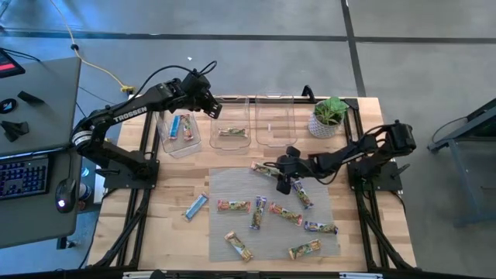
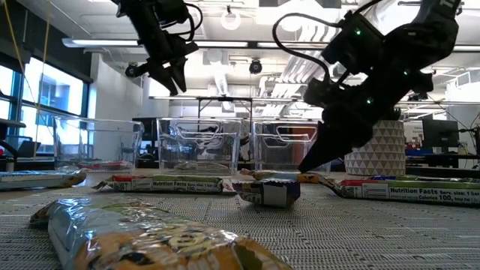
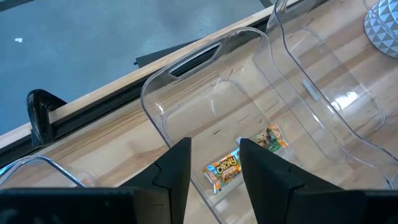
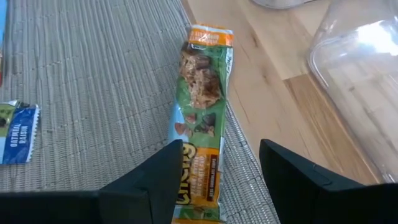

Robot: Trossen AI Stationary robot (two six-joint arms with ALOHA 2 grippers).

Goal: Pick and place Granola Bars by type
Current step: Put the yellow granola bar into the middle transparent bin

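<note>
My right gripper's open fingers are still above the green-orange bar, with one finger over the bar's edge, so it's too early to close. I need to raise my right gripper a little and line it up so the bar is between its fingers before closing on the bar.
Several shiny wrapped granola bars lie flat on a grey woven mat (image 1: 232, 186). My right gripper (image 4: 221, 149) hangs open low over the mat's far edge. One of its fingers is over the edge of a green-orange bar (image 4: 202, 93), also seen in the high view (image 1: 266, 170); I see no touch. My left gripper (image 3: 214, 149) is open and empty, high above the middle clear bin (image 1: 231, 124). A green-orange bar (image 3: 242, 158) lies on that bin's floor. The left bin (image 1: 178, 133) holds a blue and a red-pink bar.
The right bin (image 1: 275, 120) stands next to a potted plant (image 1: 329, 116) at the far edge. One blue bar (image 1: 195, 205) lies on bare wood left of the mat. A desk with a keyboard (image 1: 23, 174) sits beyond the table's left edge.
</note>
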